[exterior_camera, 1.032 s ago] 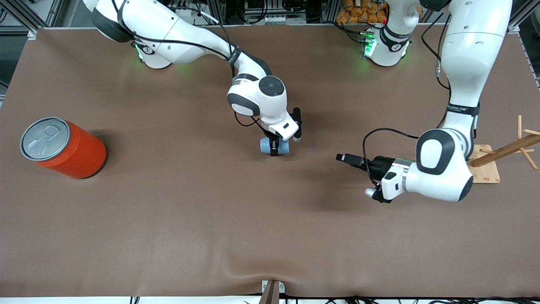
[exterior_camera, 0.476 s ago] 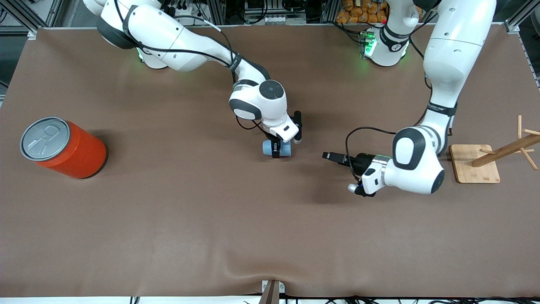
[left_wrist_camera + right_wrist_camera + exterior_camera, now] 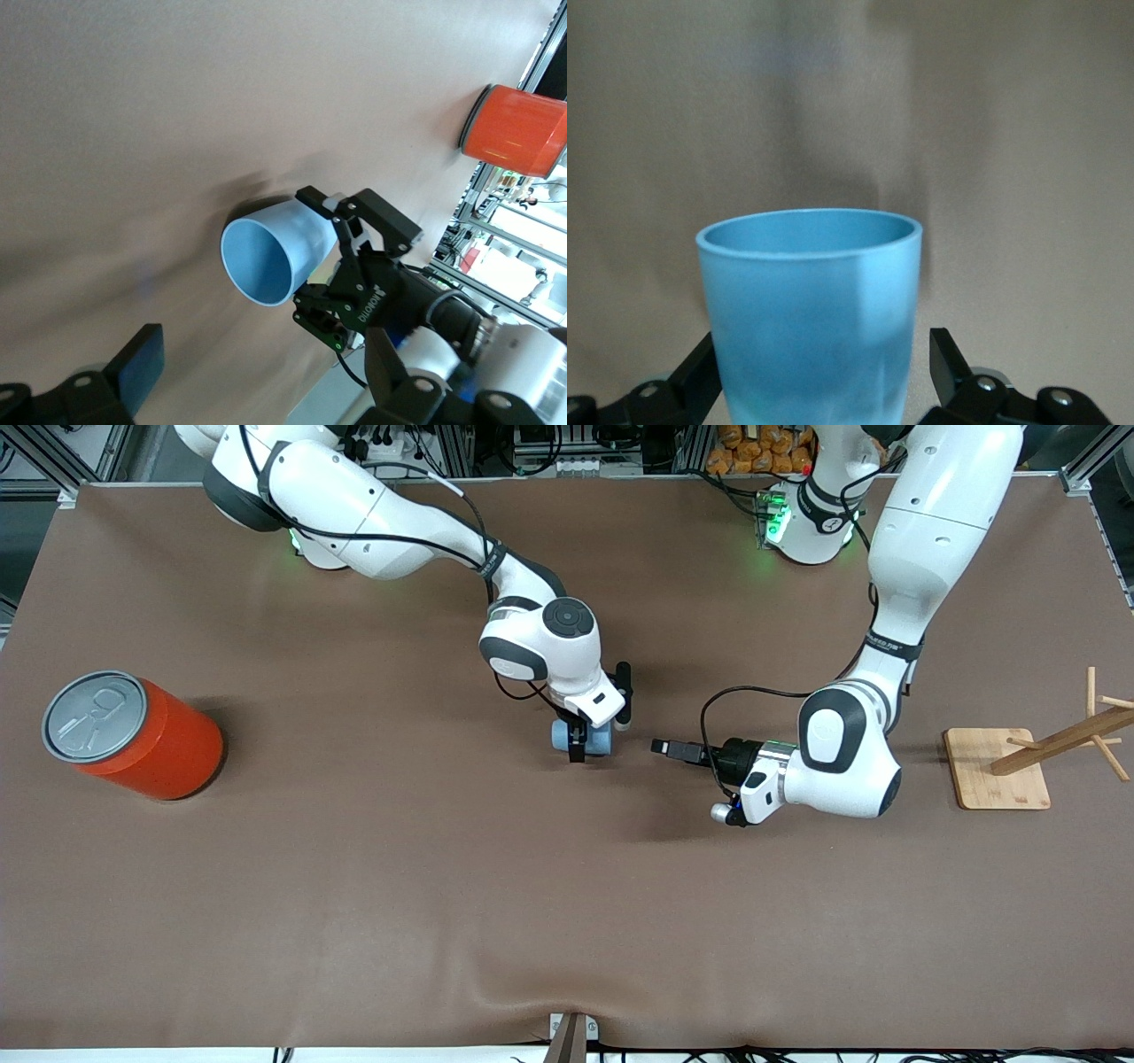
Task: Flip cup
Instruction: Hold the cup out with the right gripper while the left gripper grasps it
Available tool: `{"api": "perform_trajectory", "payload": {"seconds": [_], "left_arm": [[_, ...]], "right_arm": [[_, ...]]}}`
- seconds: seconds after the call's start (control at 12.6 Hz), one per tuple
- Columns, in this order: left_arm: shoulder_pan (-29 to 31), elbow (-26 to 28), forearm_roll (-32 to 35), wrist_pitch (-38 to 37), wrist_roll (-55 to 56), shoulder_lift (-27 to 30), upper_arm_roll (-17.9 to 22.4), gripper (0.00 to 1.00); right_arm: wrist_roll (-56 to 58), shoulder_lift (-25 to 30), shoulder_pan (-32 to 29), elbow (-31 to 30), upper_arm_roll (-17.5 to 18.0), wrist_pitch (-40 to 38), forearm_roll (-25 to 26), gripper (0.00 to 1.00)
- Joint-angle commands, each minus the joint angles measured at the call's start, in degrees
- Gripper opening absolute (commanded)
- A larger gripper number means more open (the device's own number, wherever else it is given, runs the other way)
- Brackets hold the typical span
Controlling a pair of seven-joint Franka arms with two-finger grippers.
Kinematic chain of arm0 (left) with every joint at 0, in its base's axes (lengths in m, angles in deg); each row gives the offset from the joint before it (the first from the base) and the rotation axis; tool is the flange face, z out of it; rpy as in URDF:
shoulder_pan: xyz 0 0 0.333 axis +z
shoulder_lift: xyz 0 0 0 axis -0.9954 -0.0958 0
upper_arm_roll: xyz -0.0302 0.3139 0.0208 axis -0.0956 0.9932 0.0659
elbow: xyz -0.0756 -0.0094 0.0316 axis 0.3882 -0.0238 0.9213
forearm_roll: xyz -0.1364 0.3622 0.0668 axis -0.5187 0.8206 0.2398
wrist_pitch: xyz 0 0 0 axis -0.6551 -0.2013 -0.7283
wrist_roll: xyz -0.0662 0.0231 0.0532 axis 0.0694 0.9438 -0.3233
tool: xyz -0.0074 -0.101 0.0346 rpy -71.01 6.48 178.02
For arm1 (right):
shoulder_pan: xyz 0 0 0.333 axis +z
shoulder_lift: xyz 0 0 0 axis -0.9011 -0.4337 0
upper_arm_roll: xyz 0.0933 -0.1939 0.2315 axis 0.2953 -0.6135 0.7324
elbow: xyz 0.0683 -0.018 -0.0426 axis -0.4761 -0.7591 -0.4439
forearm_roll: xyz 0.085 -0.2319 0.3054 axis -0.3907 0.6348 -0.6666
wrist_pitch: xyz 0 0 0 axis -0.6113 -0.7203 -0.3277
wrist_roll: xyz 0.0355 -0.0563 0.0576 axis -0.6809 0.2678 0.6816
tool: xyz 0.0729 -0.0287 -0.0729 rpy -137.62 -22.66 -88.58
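Note:
The left gripper should flip the light-blue cup next, grabbing the rim at its opening (image 3: 257,263).
The light-blue cup (image 3: 599,738) is near the table's middle, held on its side low over the brown cloth with its mouth toward the left arm's end. My right gripper (image 3: 579,746) is clamped round the cup, one finger on each side of it. The right wrist view shows the cup (image 3: 811,301) between my right gripper's (image 3: 824,394) fingers. My left gripper (image 3: 671,749) is open and empty, higher than the cup's mouth, a short gap away. In the left wrist view the cup's open mouth (image 3: 266,257) faces my left gripper (image 3: 266,367), with the right gripper (image 3: 332,257) clamped round it.
A large orange-red can (image 3: 133,735) with a grey pull-tab lid stands at the right arm's end of the table; it also shows in the left wrist view (image 3: 518,133). A wooden rack on a square base (image 3: 992,779) stands at the left arm's end.
My left arm has swung from beside the wooden rack toward the cup, closing most of the gap. My right gripper has shifted only slightly, with the cup in it.

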Motion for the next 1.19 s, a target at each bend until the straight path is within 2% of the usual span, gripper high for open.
{"api": "perform_trajectory", "payload": {"seconds": [0.0,0.48,0.79,0.95,1.11], "left_arm": [[0.6,3.3,-1.7,1.0,-0.8,1.7,-0.1,1.0],[-0.6,3.0,-7.3,3.6,-0.6,0.4,-0.1,1.0],[-8.8,3.7,-12.4,14.1,0.1,-2.5,-0.1,1.0],[-10.9,4.6,-15.3,16.4,0.0,-2.6,-0.1,1.0],[-11.5,4.3,-17.0,16.7,0.1,-2.4,-0.1,1.0]], "right_arm": [[-0.8,0.6,-4.9,0.2,7.1,-5.1,1.9,1.0],[-0.2,1.4,-17.7,0.5,25.5,-19.9,1.9,1.0],[-0.3,4.1,-19.1,9.3,30.2,-34.1,1.0,1.0],[0.0,4.1,-20.0,15.2,32.3,-41.1,1.0,1.0],[0.4,4.1,-20.5,21.4,32.6,-46.1,1.0,1.0]]}}
